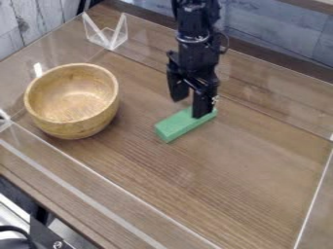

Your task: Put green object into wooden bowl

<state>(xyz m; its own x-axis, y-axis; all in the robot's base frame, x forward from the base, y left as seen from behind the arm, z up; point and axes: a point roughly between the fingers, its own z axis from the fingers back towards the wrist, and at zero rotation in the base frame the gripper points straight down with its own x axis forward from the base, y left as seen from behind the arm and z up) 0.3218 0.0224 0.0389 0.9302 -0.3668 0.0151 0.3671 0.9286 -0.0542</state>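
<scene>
I need to grab the green object by one short end next, so I can put it into the wooden bowl.
The green object is a small bright green bar lying flat on the wooden table, right of the middle. The wooden bowl stands upright at the left with nothing in it, less than half a bowl's width from the bar. My gripper points straight down just above the bar's far right end. It is open, with one black finger on the left and the other on the right. Nothing is between the fingers, and the bar's far tip is partly hidden behind them.
Low clear plastic walls ring the wooden table. A clear plastic stand sits at the back left corner. Behind the table is a pale plank wall.
</scene>
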